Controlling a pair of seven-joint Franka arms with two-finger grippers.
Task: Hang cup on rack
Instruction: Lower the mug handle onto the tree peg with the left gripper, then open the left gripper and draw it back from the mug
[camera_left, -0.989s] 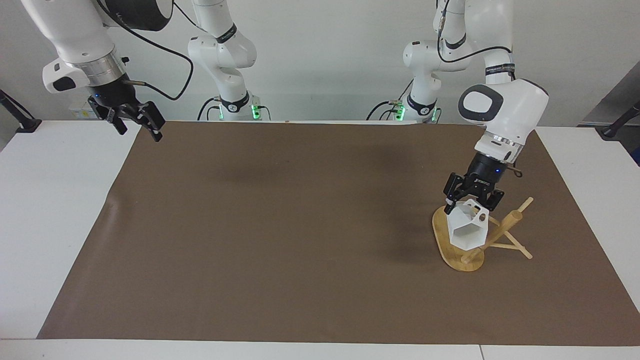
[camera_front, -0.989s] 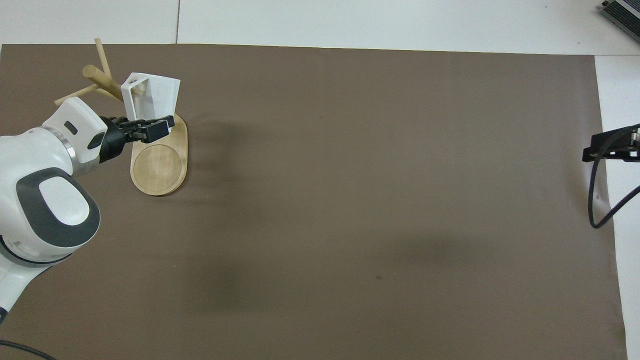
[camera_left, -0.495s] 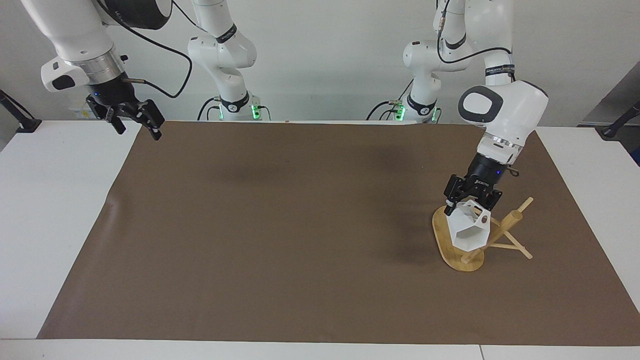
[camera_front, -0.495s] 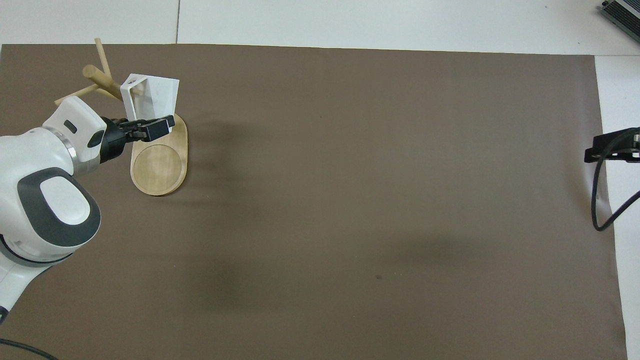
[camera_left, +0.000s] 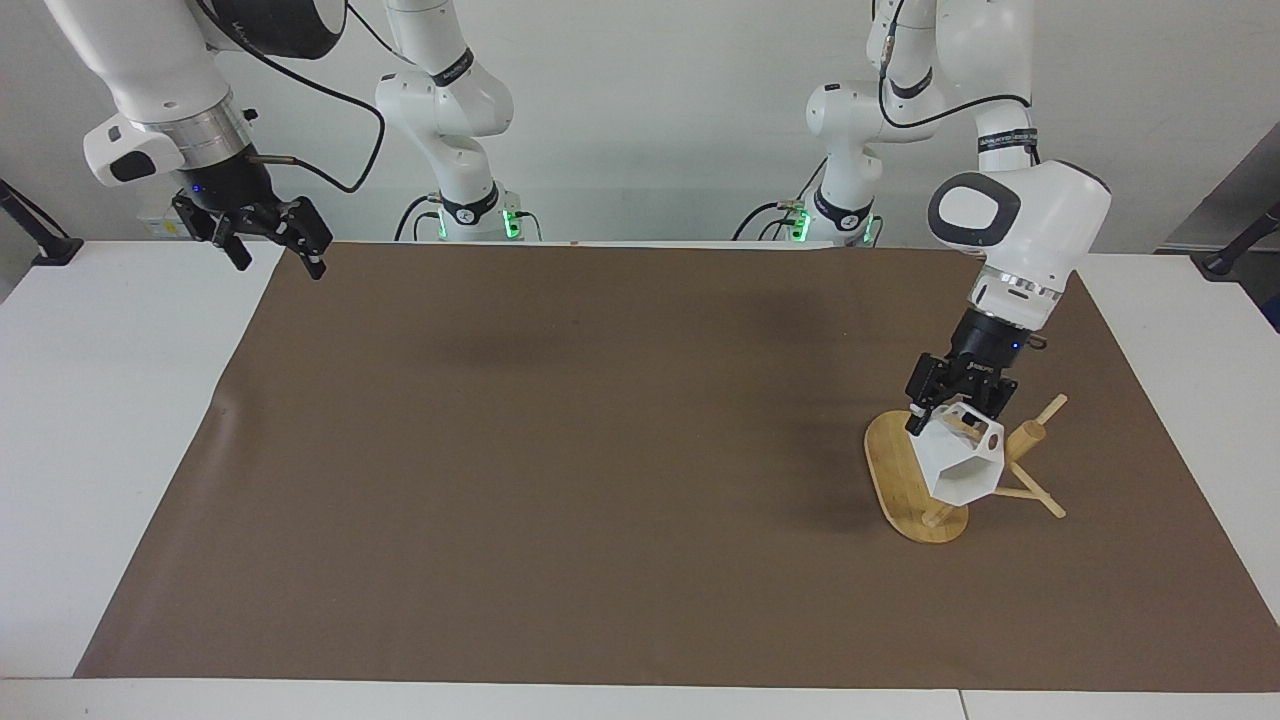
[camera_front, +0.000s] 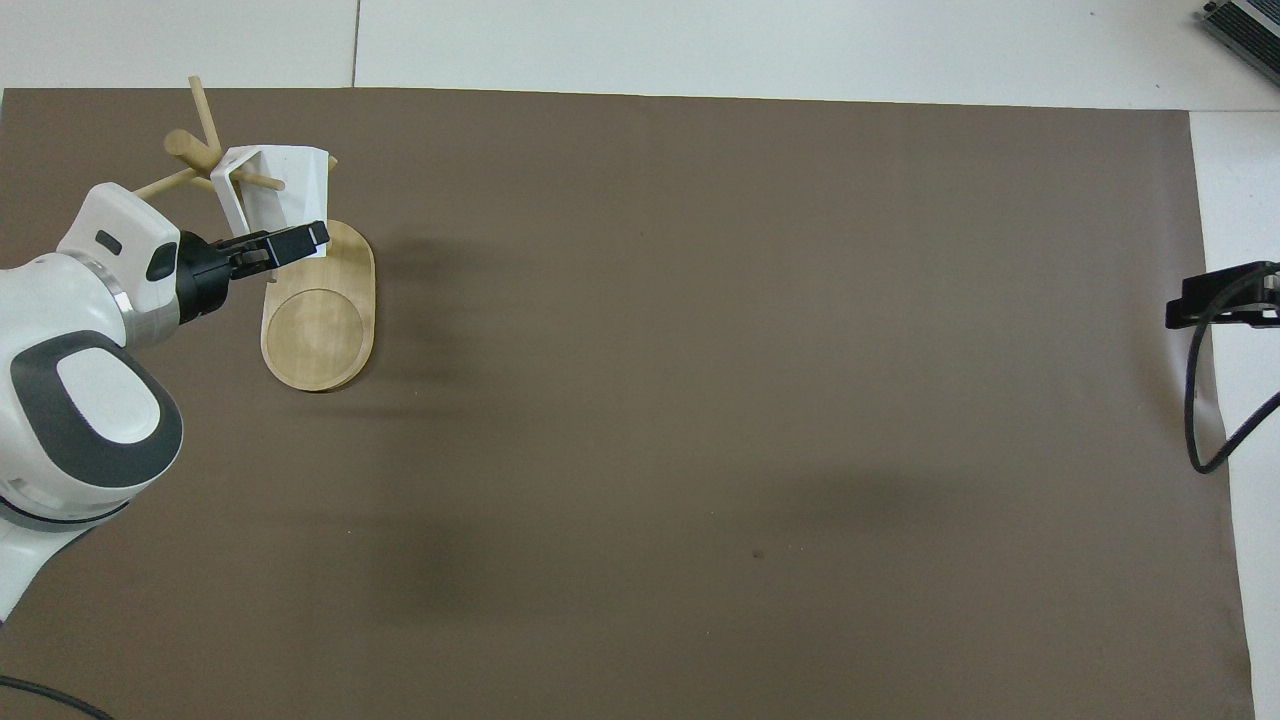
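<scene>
The white cup would hang, as the rack's thin peg runs through its handle, so my left gripper opens next.
The white faceted cup (camera_left: 962, 467) hangs tilted over the bamboo rack (camera_left: 893, 468), close to its thick post (camera_left: 1026, 437). In the overhead view a thin peg (camera_front: 262, 182) runs through the handle of the cup (camera_front: 288, 186), over the end of the rack's oval base (camera_front: 320, 330) that lies farther from the robots. My left gripper (camera_left: 950, 414) is shut on the cup's rim from above; it also shows in the overhead view (camera_front: 285, 246). My right gripper (camera_left: 280, 256) waits open and empty, raised over the mat's edge at the right arm's end of the table.
A brown mat (camera_left: 600, 450) covers most of the white table (camera_left: 110, 400). The rack's pegs (camera_left: 1040, 497) stick out toward the left arm's end. A black cable (camera_front: 1200, 400) hangs from my right gripper (camera_front: 1185, 305).
My left gripper has carried the cup toward the rack's post and the left arm's end of the table, so the peg now passes through the handle. The right arm has barely moved.
</scene>
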